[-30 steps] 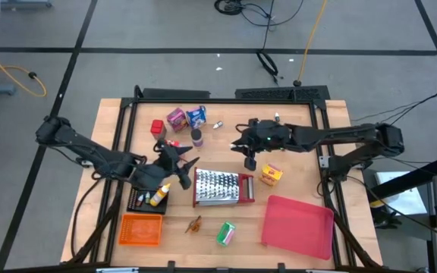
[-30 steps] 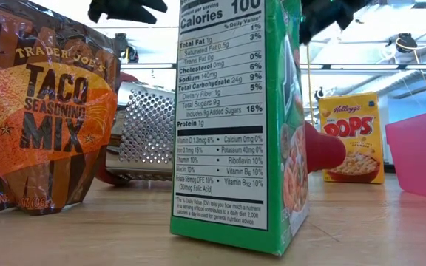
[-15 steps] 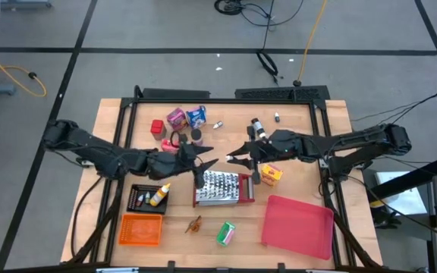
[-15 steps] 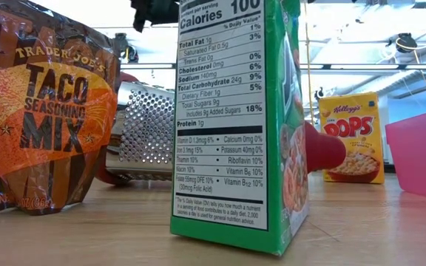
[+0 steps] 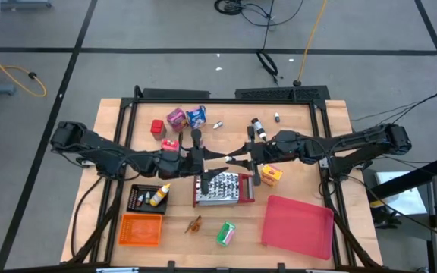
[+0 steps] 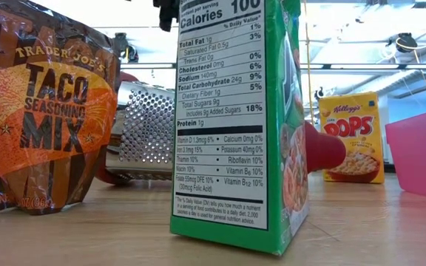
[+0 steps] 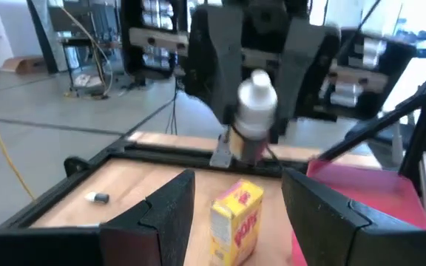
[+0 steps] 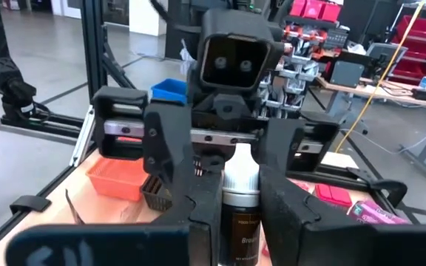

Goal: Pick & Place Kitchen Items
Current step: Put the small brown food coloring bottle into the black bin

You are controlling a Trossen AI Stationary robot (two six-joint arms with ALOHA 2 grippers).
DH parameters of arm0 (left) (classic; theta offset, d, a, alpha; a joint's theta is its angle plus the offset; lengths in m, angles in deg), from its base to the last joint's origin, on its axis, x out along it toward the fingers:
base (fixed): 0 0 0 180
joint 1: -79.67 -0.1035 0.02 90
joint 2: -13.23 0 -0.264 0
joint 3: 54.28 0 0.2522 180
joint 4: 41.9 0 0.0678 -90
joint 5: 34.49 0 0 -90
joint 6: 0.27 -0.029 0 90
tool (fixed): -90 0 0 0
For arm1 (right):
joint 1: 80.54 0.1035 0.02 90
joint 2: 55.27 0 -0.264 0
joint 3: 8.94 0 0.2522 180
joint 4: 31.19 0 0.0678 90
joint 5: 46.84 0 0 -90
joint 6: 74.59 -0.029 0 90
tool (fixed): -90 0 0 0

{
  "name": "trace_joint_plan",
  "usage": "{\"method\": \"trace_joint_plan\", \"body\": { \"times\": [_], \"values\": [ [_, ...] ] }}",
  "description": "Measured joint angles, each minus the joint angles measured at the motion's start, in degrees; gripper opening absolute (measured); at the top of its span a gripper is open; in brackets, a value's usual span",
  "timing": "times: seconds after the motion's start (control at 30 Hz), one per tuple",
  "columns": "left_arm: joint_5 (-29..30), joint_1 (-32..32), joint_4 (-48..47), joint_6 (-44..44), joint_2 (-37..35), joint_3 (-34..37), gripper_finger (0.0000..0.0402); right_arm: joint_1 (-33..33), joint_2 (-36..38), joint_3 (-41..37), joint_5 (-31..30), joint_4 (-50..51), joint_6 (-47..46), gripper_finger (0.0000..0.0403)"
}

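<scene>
The brown bottle's body below the white cap [image 5: 233, 158] is the part my left gripper will grab next. Then the brown bottle can go in the black basket [image 5: 141, 200].
My right gripper [image 5: 236, 157] hangs over the steel grater [image 5: 222, 188] at mid-table, shut on a small brown bottle [image 8: 240, 218] with a white cap. My left gripper [image 5: 216, 157] faces it from the left, open. Its fingers [image 7: 165, 210] stand apart just short of the bottle [image 7: 251, 111] and touch nothing. Other kitchen items rest on the table. They include a red box [image 5: 157, 127], a pink-purple box [image 5: 176, 117], a blue packet [image 5: 196, 115], a dark jar [image 5: 196, 136], a yellow box [image 5: 271, 174] and a green box [image 5: 226, 233]. My right gripper pinches the brown bottle's body [image 8: 240, 229] between its two fingers. The fingers come about level from the table's right. The white cap [image 8: 240, 171] points up above the fingers. The bottle is lifted clear, above the grater.
A flat red tray [image 5: 298, 225] lies near the table's right near corner. An orange basket [image 5: 141, 229] and a black basket holding a yellow bottle [image 5: 149, 199] sit on the left. In the low view, a taco seasoning packet [image 6: 43, 111] and the green box [image 6: 235, 125] stand close.
Both arms have closed in on each other over the grater. My left gripper has swung toward the table's right and slightly toward the near edge. My right gripper has moved up and slightly toward the near edge with the bottle. They now face each other almost tip to tip.
</scene>
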Motion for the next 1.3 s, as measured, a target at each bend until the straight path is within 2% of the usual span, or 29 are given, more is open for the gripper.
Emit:
{"method": "trace_joint_plan", "body": {
  "times": [0.33,1.13,1.3],
  "values": [
    [-3.6,-1.2,3.7,-1.2,-0.1,0.0,0.0207,0.2,-1.8,0.1,1.2,-2.7,0.3,0.0057],
    [-5.8,-1.5,4.8,-0.9,-0.1,0.0,0.0207,-0.1,-1.9,0.1,1.6,-5.7,0.4,0.0057],
    [-8.1,-2.3,8.3,0.1,2.7,0.0,0.0207,-0.1,-1.9,0.0,1.6,-5.7,0.4,0.0057]
  ]
}}
